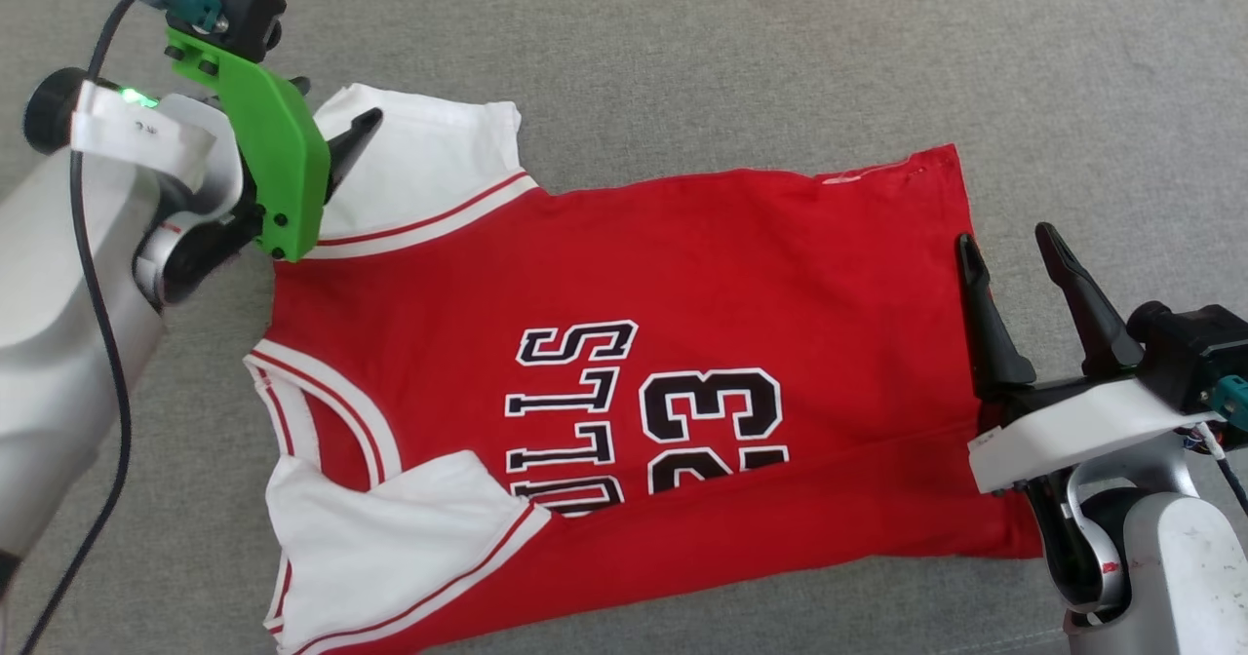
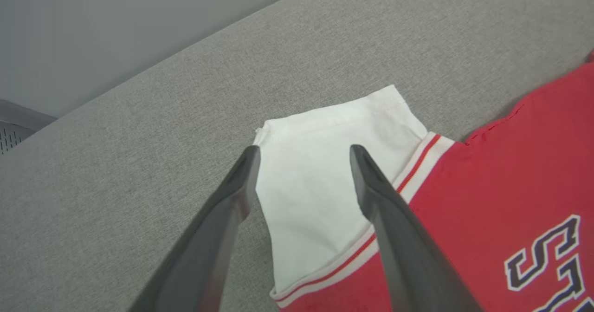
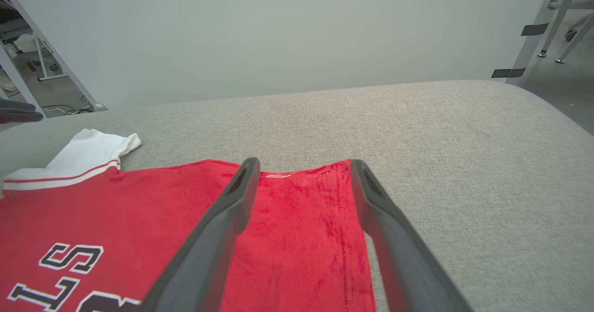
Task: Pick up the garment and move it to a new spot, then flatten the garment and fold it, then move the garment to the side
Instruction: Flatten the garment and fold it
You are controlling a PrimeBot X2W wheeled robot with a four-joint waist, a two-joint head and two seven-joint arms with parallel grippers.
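Observation:
The left gripper grabs the far white sleeve by its hem corner (image 1: 352,92) next, where the sleeve's edge curls up, since the sleeve lies flat on the cushion.
The garment (image 1: 682,275) is a red jersey with black "BULLS" lettering and a 23, lying flat on the grey fabric surface (image 1: 780,51) with its collar to the left and its hem to the right. Its near edge is folded up over the lower part of the print, and the near white sleeve (image 1: 390,528) lies folded onto the body. My left gripper (image 1: 331,148) hovers open over the far white sleeve (image 2: 315,196), one finger on each side of it (image 2: 305,149). My right gripper (image 1: 1004,241) stands open at the hem (image 3: 343,219), its fingers (image 3: 304,163) empty.
The grey surface stretches wide beyond the garment, far and to the right. Its rounded far edge (image 2: 139,70) meets a pale wall. Metal frame legs (image 3: 552,19) stand off the far right corner. A black cable (image 1: 97,275) runs along my left arm.

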